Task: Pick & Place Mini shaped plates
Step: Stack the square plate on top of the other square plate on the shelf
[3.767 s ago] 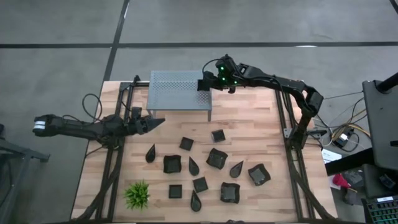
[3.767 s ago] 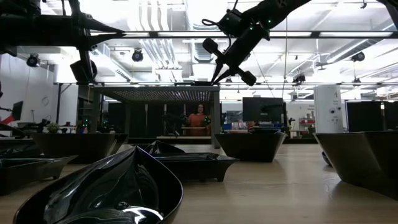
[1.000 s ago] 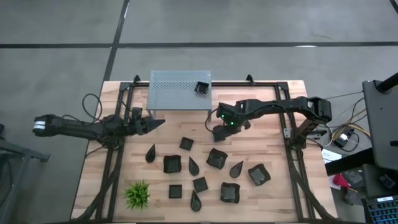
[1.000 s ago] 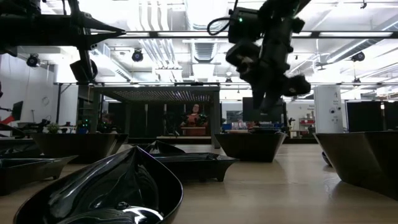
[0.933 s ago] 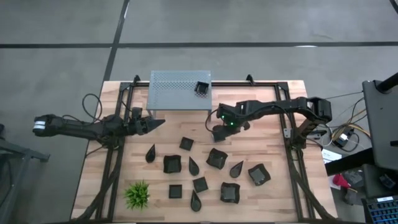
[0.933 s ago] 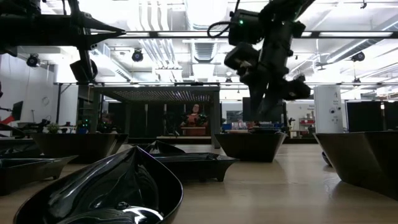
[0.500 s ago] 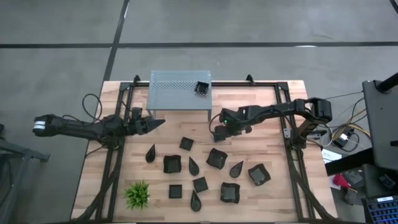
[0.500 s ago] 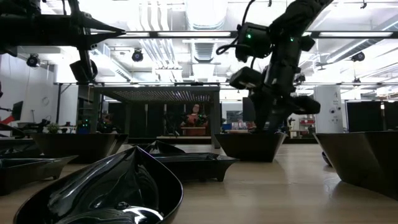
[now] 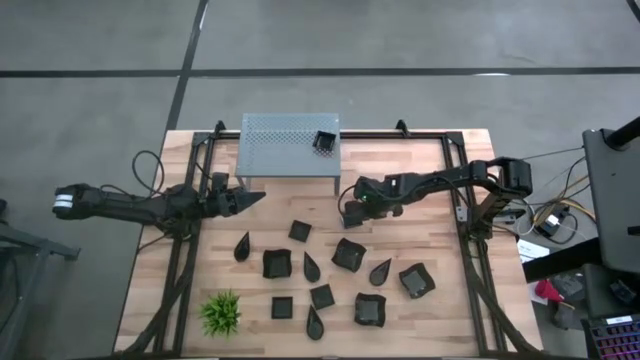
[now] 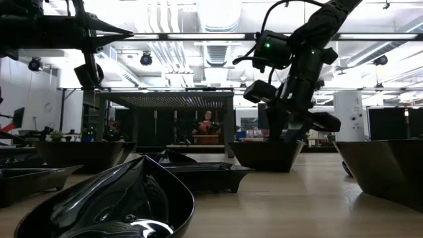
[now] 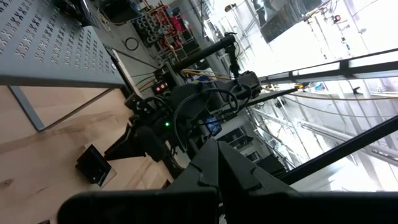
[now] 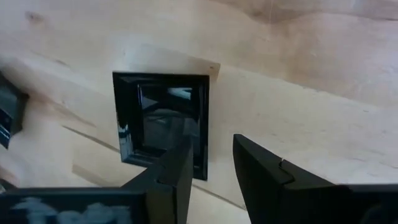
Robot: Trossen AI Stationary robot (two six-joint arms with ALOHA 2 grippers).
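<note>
My right gripper pinches the square plate by its raised rim next, one finger inside, since the plate lies flat with a sunken middle.
Several mini shaped plates, black and glossy, lie on the wooden table, among them a square one (image 9: 277, 263) and a teardrop one (image 9: 312, 267). One small square plate (image 9: 325, 141) sits on the grey perforated rack (image 9: 285, 145). Another square plate (image 12: 163, 124) lies flat on the table under my right gripper (image 12: 211, 165), which is open. One of its fingers (image 12: 177, 168) is over the dish's inside and the other (image 12: 261, 171) is outside its rim. My left gripper (image 9: 257, 197) is shut with nothing in it, level above the table's left side. My right gripper points down with its fingers on either side of one rim (image 12: 203, 127) of the square plate. I cannot tell whether they touch it. The plate lies flat on the table.
A small spiky green plant (image 9: 221, 313) stands near the front left. The rack's legs (image 9: 337, 183) stand just beyond my right gripper. Black frame rails (image 9: 470, 240) run along both table sides. Bare wood lies between the rack and the plates.
My right gripper has gone down toward the square plate on the table, until its fingers stand at the plate's rim. The plate has stayed where it was.
</note>
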